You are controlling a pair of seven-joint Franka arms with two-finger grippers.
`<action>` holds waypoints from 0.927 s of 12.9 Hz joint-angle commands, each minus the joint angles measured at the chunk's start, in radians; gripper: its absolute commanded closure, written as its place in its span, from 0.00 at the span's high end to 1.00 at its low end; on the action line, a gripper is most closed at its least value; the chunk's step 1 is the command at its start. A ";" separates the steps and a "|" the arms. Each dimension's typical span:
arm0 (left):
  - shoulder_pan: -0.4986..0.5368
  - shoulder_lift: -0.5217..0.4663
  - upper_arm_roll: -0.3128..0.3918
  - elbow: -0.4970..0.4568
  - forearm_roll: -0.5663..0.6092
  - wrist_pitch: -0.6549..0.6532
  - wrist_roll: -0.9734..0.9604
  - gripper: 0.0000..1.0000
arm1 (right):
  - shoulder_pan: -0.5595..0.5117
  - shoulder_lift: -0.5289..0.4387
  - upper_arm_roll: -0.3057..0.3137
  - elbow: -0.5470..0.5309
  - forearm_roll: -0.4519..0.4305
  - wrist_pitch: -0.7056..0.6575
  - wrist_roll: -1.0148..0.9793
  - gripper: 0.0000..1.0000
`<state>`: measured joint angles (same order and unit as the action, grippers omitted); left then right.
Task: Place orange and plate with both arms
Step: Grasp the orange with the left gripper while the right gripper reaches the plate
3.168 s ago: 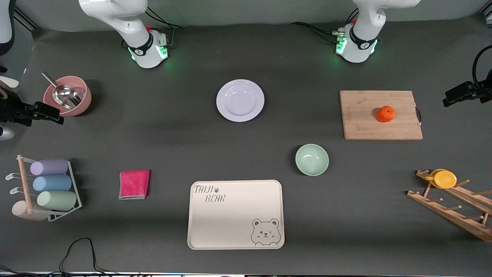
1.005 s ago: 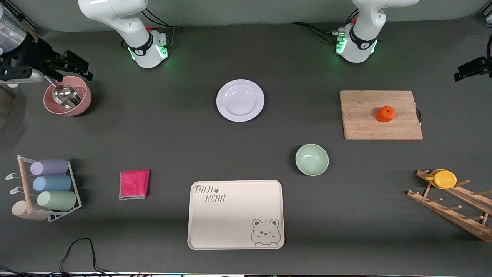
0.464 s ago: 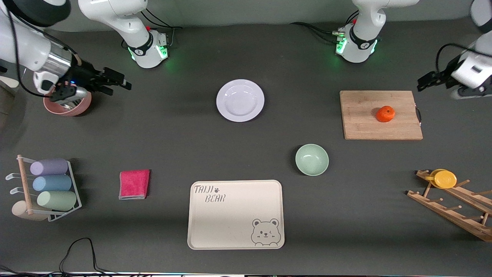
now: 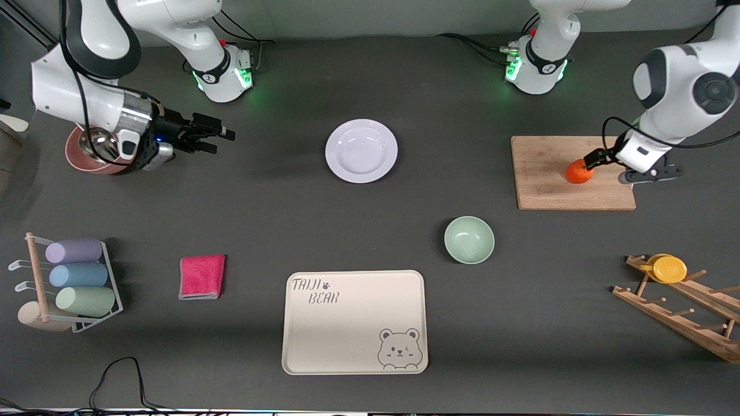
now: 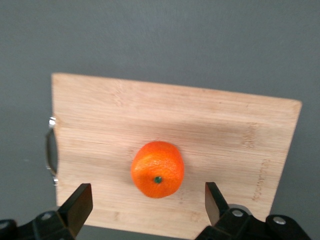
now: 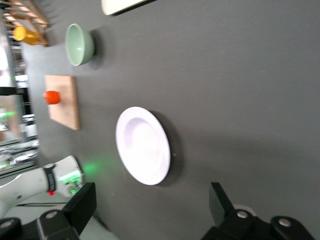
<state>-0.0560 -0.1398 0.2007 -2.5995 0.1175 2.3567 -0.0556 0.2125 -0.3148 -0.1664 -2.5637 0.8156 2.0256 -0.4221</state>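
The orange will go on the white plate [image 4: 361, 151]. My left gripper will next grab it by its round sides on either side of the green stem [image 4: 577, 173].
The orange [image 4: 578, 171] sits on a wooden cutting board [image 4: 543, 188] toward the left arm's end of the table. My left gripper [image 4: 595, 159] is open over the board, right beside the orange, not touching it. In the left wrist view the orange [image 5: 157, 169] lies just ahead of the open gripper [image 5: 148, 200]. The white plate [image 4: 361, 151] lies on the table between the two arm bases. My right gripper [image 4: 222, 134] is open over bare table between a pink bowl and the plate. The right wrist view shows the plate [image 6: 143, 145] ahead of the gripper [image 6: 150, 205].
A pale green bowl [image 4: 469, 240] sits nearer the camera than the plate. A cream bear tray [image 4: 354, 323] lies near the front edge. A pink bowl [image 4: 81, 162] with a scoop, a pink cloth [image 4: 202, 277], a cup rack [image 4: 75, 277] and a wooden rack [image 4: 682, 303] with a yellow mug [image 4: 669, 268] stand around.
Both arms have swung in from the table's ends. The left gripper has come over the board next to the orange. The right gripper has moved past the pink bowl toward the plate.
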 commanded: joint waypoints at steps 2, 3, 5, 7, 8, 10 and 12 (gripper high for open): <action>-0.015 0.044 -0.011 -0.097 0.019 0.157 -0.041 1.00 | 0.005 0.132 -0.002 -0.032 0.193 0.016 -0.249 1.00; -0.015 0.067 -0.011 -0.117 0.019 0.208 -0.041 1.00 | 0.005 0.172 -0.002 -0.041 0.247 0.015 -0.324 1.00; -0.012 0.123 -0.009 -0.129 0.021 0.283 -0.040 0.98 | 0.005 0.255 -0.002 -0.059 0.357 0.010 -0.481 1.00; -0.009 0.158 -0.009 -0.129 0.021 0.314 -0.027 0.95 | 0.007 0.345 -0.002 -0.085 0.497 -0.007 -0.657 1.00; -0.008 0.163 -0.009 -0.129 0.021 0.318 -0.024 0.93 | 0.007 0.397 -0.002 -0.087 0.548 -0.034 -0.744 1.00; -0.008 0.164 -0.009 -0.129 0.022 0.317 -0.021 0.81 | 0.007 0.483 -0.002 -0.087 0.626 -0.083 -0.854 1.00; -0.008 0.167 -0.009 -0.128 0.028 0.315 -0.021 0.47 | 0.007 0.540 -0.002 -0.089 0.681 -0.126 -0.897 1.00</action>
<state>-0.0599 0.0288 0.1883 -2.7255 0.1268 2.6640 -0.0695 0.2128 0.1674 -0.1655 -2.6650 1.4388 1.9401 -1.2568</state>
